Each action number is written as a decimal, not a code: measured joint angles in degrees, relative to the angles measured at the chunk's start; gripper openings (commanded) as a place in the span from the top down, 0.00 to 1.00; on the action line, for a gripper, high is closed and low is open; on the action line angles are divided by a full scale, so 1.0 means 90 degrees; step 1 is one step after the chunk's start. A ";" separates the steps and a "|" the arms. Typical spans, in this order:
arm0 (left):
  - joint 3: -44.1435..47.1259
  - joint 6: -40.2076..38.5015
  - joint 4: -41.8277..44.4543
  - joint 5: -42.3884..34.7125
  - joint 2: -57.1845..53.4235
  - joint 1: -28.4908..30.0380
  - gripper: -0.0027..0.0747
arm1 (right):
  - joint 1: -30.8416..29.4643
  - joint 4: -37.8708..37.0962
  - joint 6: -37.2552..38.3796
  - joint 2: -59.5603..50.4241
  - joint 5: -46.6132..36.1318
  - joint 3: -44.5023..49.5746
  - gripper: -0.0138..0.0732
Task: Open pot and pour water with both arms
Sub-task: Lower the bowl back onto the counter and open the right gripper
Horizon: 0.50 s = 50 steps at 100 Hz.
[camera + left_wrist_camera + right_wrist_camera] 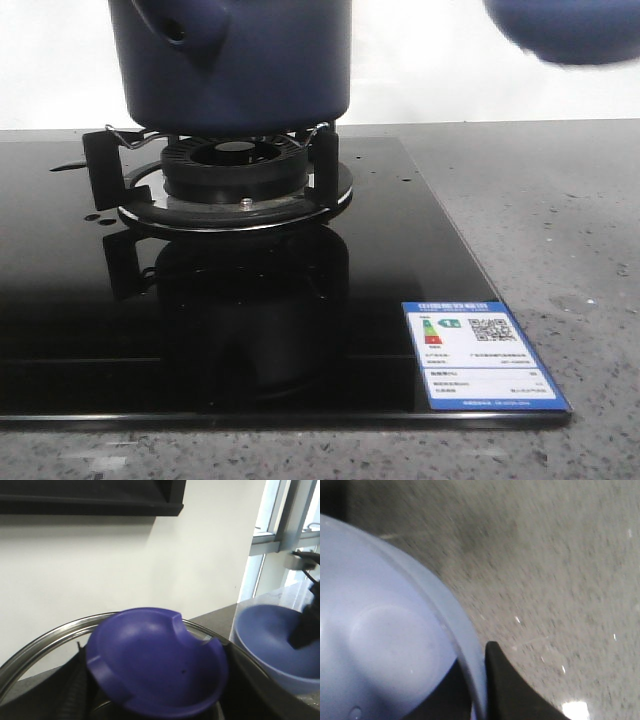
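Note:
The periwinkle bowl is still above the grey speckled countertop in the front view, so the robot's right gripper needs to keep holding it and lower it about 9 cm before it's time to let go.
The dark navy pot (240, 70) stands on the gas burner (235, 170), its stubby tube handle (180, 30) at the upper left; its top is out of view. In the left wrist view my left gripper (155, 692) is shut around the purple-blue knob (155, 665) of a steel-rimmed lid (45, 640); dark fingers (72, 695) flank the knob. My right gripper (477, 690) pinches the rim of a periwinkle bowl (380, 640), one finger inside and one outside. The bowl shows blurred at the top right of the front view (565, 30) and in the left wrist view (270, 640).
The burner sits on a black glass cooktop (250, 330) with a blue-white label (485, 355) at its front right corner. Grey speckled countertop (560, 230) lies to the right and below the bowl (545, 555). A white wall and a window are behind.

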 measured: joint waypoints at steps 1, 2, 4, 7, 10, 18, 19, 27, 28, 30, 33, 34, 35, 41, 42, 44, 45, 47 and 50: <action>-0.0036 0.0014 0.0000 0.0000 0.0052 -0.0019 0.61 | -0.0037 0.0016 -0.0003 -0.0051 -0.0003 0.0058 0.91; -0.0055 0.0030 0.0000 0.0000 0.0077 -0.0031 0.61 | -0.0057 0.0016 -0.0022 -0.0074 -0.0019 0.0173 0.91; -0.0124 0.0050 0.0014 0.0000 0.0155 -0.0047 0.61 | -0.0113 0.0059 -0.0073 -0.0146 -0.0044 0.0338 0.91; -0.0176 0.0067 0.0014 0.0000 0.0256 -0.0081 0.61 | -0.0193 0.0123 -0.0148 -0.0235 -0.0078 0.0553 0.91; -0.0253 0.0086 0.0014 0.0003 0.0378 -0.0105 0.61 | -0.0292 0.0209 -0.0234 -0.0339 -0.0105 0.0756 0.91; -0.0393 0.0111 0.0014 0.0014 0.0639 -0.0163 0.61 | -0.0471 0.0335 -0.0455 -0.0538 -0.0202 0.1299 0.91; -0.0406 0.0111 0.0014 0.0014 0.0664 -0.0163 0.61 | -0.0484 0.0341 -0.0469 -0.0553 -0.0199 0.1340 0.91; -0.0521 0.0117 0.0064 0.0028 0.0948 -0.0244 0.61 | -0.0591 0.0380 -0.0567 -0.0704 -0.0347 0.1731 0.91; -0.0538 0.0117 0.0064 0.0028 0.0972 -0.0255 0.61 | -0.0591 0.0378 -0.0567 -0.0720 -0.0348 0.1790 0.91; -0.0575 0.0117 0.0103 0.0028 0.1062 -0.0270 0.61 | -0.0609 0.0378 -0.0581 -0.0740 -0.0381 0.1870 0.91; -0.0609 0.0117 0.0150 0.0042 0.1152 -0.0306 0.61 | -0.0636 0.0382 -0.0596 -0.0767 -0.0415 0.1964 0.91; -0.0627 0.0117 0.0151 0.0042 0.1173 -0.0306 0.61 | -0.0636 0.0393 -0.0596 -0.0779 -0.0431 0.1986 0.91; -0.0646 0.0117 0.0173 0.0054 0.1215 -0.0319 0.61 | -0.0636 0.0393 -0.0607 -0.0779 -0.0430 0.2027 0.91; -0.0727 0.0117 0.0247 0.0080 0.1377 -0.0377 0.61 | -0.0651 0.0393 -0.0622 -0.0791 -0.0482 0.2166 0.91; -0.0730 0.0117 0.0246 0.0080 0.1396 -0.0391 0.61 | -0.0651 0.0393 -0.0633 -0.0791 -0.0483 0.2198 0.91; -0.0763 0.0117 0.0261 0.0093 0.1452 -0.0409 0.61 | -0.0651 0.0396 -0.0631 -0.0791 -0.0501 0.2245 0.91; -0.0760 0.0117 0.0261 0.0090 0.1471 -0.0403 0.61 | -0.0651 0.0407 -0.0635 -0.0791 -0.0501 0.2260 0.91; -0.0792 0.0117 0.0275 0.0095 0.1536 -0.0419 0.61 | -0.0651 0.0407 -0.0646 -0.0791 -0.0526 0.2304 0.91; -0.0824 0.0117 0.0291 0.0106 0.1601 -0.0433 0.61 | -0.0651 0.0407 -0.0649 -0.0791 -0.0539 0.2361 0.91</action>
